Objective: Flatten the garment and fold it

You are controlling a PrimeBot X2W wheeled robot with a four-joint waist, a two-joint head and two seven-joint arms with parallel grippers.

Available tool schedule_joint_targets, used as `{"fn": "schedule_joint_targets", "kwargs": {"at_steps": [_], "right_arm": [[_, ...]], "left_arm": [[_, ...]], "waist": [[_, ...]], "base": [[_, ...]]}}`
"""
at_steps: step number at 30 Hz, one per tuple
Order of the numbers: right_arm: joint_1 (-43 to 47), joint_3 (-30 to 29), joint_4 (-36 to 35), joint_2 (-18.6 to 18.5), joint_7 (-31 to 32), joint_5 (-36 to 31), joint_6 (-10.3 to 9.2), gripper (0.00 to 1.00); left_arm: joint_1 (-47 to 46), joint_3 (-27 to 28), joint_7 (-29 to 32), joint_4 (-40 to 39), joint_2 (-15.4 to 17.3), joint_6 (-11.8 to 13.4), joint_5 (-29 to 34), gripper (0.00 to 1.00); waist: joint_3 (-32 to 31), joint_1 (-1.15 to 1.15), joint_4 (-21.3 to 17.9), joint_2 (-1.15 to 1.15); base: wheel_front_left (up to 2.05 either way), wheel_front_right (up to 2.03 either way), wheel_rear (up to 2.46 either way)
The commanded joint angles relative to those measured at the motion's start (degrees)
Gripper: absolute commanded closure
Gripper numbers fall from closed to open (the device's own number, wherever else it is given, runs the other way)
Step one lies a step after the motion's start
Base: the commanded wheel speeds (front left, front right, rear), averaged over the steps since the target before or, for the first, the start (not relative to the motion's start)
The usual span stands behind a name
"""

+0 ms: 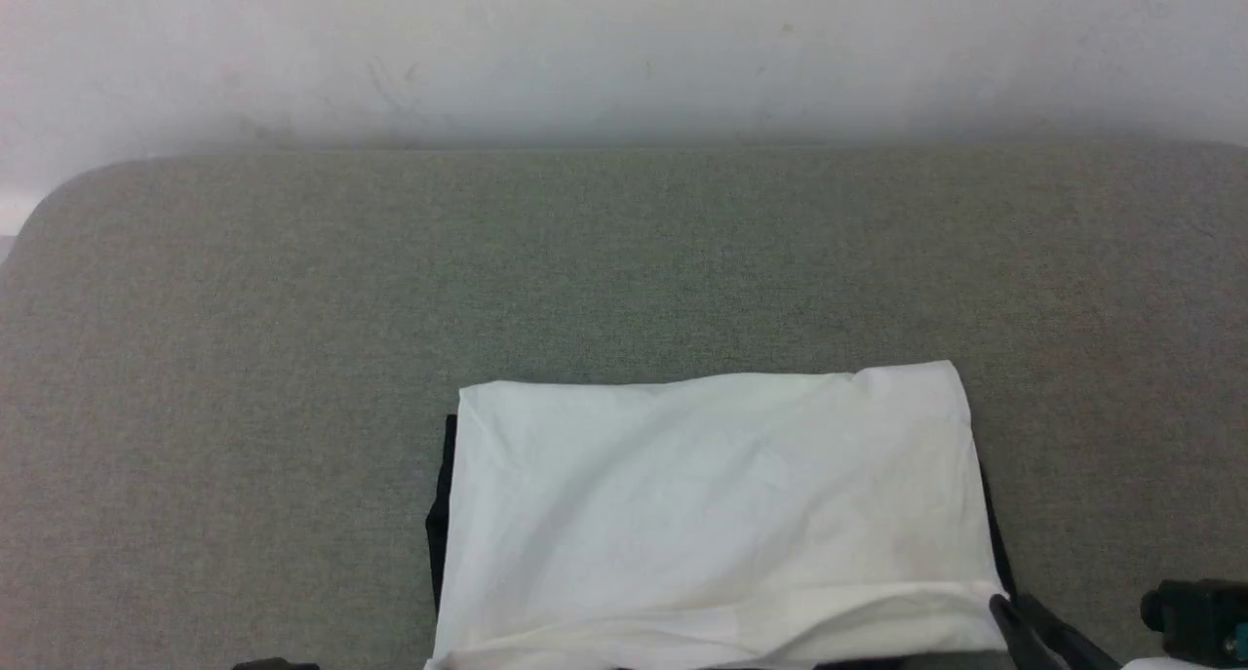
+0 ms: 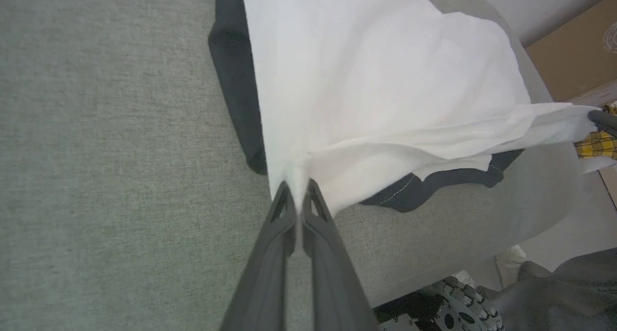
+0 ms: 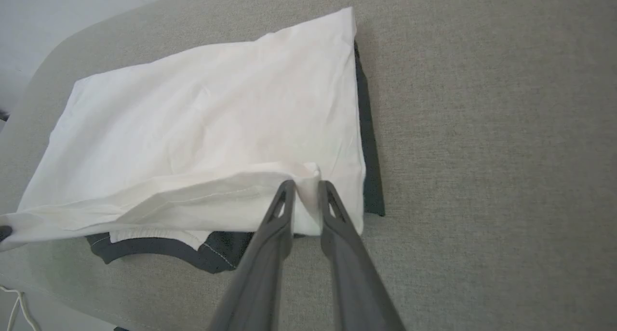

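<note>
My right gripper will fold the garment neatly, so next it will let go of the white panel's raised fold and grab the garment (image 1: 714, 483) by its right side edge (image 1: 983, 601).
The garment (image 1: 712, 514) lies folded on the grey padded surface (image 1: 624, 260), its white panel on top and black edges peeking out at the left, right and near sides. In the left wrist view my left gripper (image 2: 299, 186) is shut on the white near corner of the garment (image 2: 376, 80) and holds it slightly raised. In the right wrist view my right gripper (image 3: 307, 184) has its jaws parted, with the other near corner of the garment (image 3: 207, 124) still bunched between the fingers. That right gripper (image 1: 1014, 616) sits at the garment's near right corner in the head view.
The grey surface reaches far back to a pale wall (image 1: 624, 56). Its near edge drops off just in front of the garment. A cardboard box (image 2: 573, 56) and a yellow checked cloth (image 2: 595, 145) lie beyond the surface's right end, and my wheeled base (image 2: 448, 307) lies beyond the near edge.
</note>
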Motion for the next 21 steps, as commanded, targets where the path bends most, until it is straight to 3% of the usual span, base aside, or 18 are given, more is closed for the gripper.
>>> {"fn": "schedule_joint_targets", "kwargs": {"at_steps": [1,3,5,6,15,21], "right_arm": [[-0.04,0.34,0.60,-0.22,-0.53,-0.73,-0.05,0.00],[-0.41,0.75,1.43,-0.19,-0.86,-1.02,-0.05,0.00],[-0.78,1.44,2.08,-0.19,-1.16,-1.07,-0.05,0.00],[-0.94,1.76,2.10,-0.19,-1.14,-0.89,-0.05,0.00],[-3.48,-2.24,-2.46,-0.56,-1.19,0.57,-0.05,0.00],[-8.21,-7.55,-2.13,0.05,-1.00,-2.92,-0.05,0.00]], "left_arm": [[-1.72,-0.31,-0.54,1.84,-0.98,-0.33,0.90,0.77],[-2.63,-0.64,-1.13,3.65,-1.92,-0.03,1.40,0.60],[-3.20,-0.83,-1.61,4.66,-2.70,0.15,1.50,0.06],[-3.33,-0.78,-1.78,4.78,-3.04,0.24,1.30,0.00],[-2.61,5.18,-4.90,-2.48,-4.00,3.36,-1.99,0.00],[-5.42,11.32,-14.06,-9.02,-4.64,8.64,4.89,0.00]], "waist": [[-0.63,0.01,-0.18,0.00],[-0.87,0.01,-0.26,0.00],[-1.00,0.01,-0.38,0.00],[-1.04,0.01,-0.45,0.00],[0.94,0.01,-0.85,0.00],[4.72,0.01,-0.16,0.00]], "base": [[0.00,0.00,0.00],[0.00,0.00,0.00],[0.00,0.00,0.00],[0.00,0.00,0.00],[0.00,0.00,0.00],[0.00,0.00,0.00]]}}
